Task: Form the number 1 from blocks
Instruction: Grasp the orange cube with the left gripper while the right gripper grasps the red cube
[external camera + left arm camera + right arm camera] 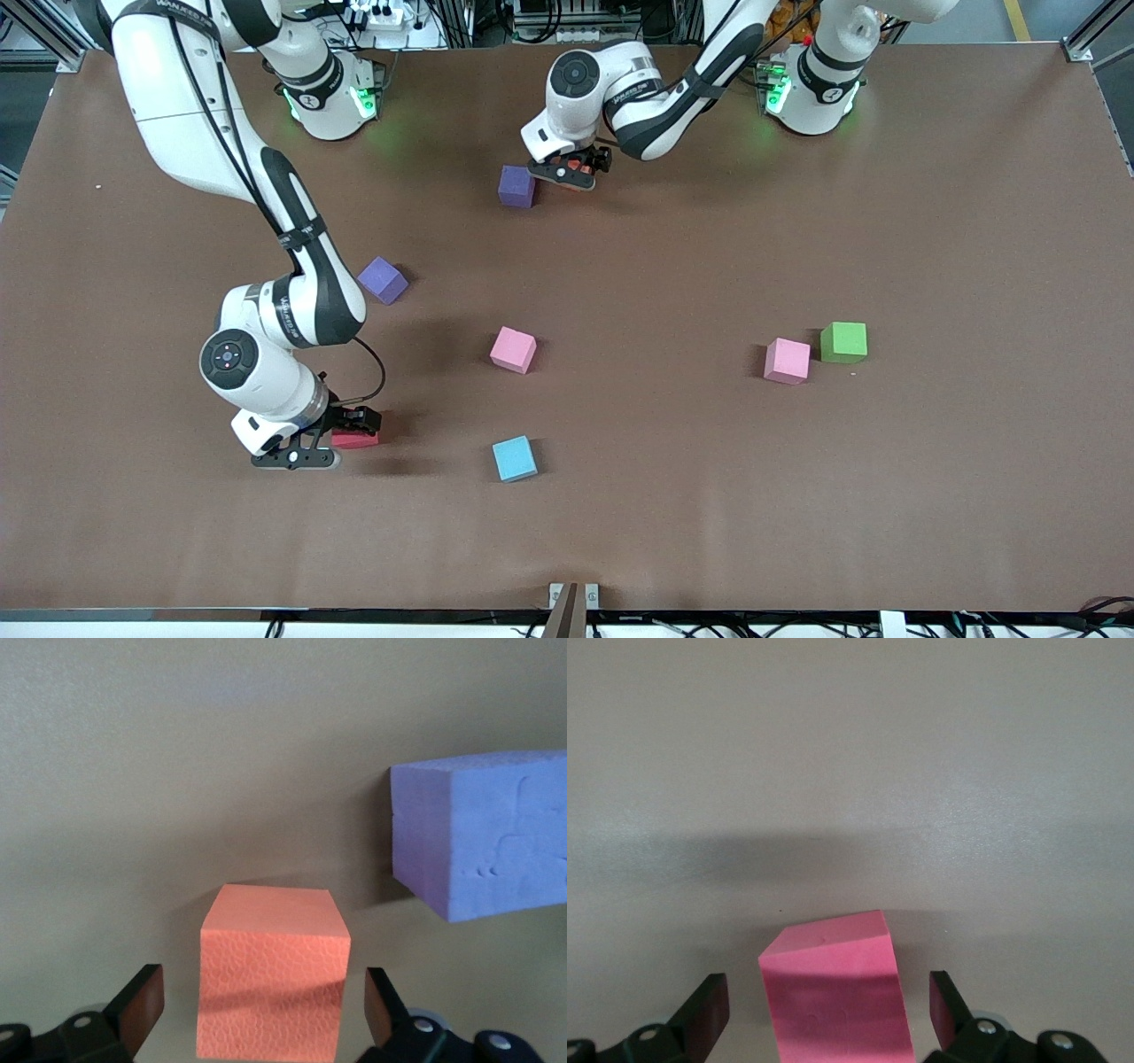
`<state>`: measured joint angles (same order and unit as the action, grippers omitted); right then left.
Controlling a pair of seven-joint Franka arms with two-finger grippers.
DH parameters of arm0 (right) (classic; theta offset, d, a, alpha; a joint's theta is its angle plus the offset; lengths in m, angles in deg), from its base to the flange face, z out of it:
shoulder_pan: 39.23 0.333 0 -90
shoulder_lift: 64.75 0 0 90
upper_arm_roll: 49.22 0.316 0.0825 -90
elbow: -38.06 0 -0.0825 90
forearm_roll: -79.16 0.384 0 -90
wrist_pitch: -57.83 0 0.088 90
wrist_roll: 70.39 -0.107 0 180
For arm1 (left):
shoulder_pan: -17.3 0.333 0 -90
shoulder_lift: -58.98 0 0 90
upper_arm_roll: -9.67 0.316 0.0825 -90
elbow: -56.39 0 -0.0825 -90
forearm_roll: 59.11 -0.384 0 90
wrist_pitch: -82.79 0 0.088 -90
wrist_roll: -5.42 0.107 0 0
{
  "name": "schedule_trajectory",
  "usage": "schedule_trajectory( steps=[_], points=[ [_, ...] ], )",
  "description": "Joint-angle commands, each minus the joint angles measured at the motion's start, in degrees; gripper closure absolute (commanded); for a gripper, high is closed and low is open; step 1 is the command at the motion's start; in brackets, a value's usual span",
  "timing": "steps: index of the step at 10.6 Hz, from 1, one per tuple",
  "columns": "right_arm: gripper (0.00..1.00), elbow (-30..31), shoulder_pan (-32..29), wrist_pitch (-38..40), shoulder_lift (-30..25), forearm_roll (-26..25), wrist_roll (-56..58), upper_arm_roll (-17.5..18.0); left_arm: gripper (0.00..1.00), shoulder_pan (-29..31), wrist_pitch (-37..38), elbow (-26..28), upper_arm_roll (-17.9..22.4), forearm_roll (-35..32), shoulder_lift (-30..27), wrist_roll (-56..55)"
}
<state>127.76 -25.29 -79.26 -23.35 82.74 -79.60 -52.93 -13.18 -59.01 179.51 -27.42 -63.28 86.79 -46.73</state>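
Observation:
Next, my right gripper grabs the red block by its opposite sides to help form the number 1.
My left gripper point(574, 174) is down at the table near the robots' bases, open around an orange block point(270, 930). In the left wrist view the gripper point(264, 1003) has a gap on each side of that block. A purple block point(516, 186) point(483, 837) sits just beside it, toward the right arm's end. My right gripper point(347, 434) point(829, 1001) is low and open astride a red block point(356, 438) point(828, 948), which is turned at an angle between the fingers and touches neither.
Loose on the table lie a second purple block point(383, 280), a pink block point(513, 349), a blue block point(514, 458), and another pink block point(788, 361) close to a green block point(843, 342). The brown table point(673, 496) is bare around them.

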Motion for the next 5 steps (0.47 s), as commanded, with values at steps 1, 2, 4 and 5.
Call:
schedule_trajectory(
  steps=[1, 2, 4, 5],
  points=[
    [0.0, -0.6, 0.6, -0.4, 1.1, 0.2, 0.4, -0.4, 0.32, -1.7, -1.5, -0.5, 1.0, -2.0, 1.8, -2.3],
    [0.0, -0.5, 0.6, -0.4, 1.3, 0.2, 0.4, -0.4, 0.61, -1.8, -1.5, -0.5, 1.0, -2.0, 1.9, -4.2],
    [0.11, -0.4, 0.5, -0.4, 1.8, 0.1, 0.4, -0.6, 1.0, -1.8, -1.5, -0.5, 1.0, -2.0, 1.8, -7.4],
    [0.19, -0.4, 0.4, -0.4, 1.9, 0.1, 0.4, -0.7, 1.0, -1.8, -1.5, -0.6, 1.0, -2.0, 1.7, -9.4]
  ],
)
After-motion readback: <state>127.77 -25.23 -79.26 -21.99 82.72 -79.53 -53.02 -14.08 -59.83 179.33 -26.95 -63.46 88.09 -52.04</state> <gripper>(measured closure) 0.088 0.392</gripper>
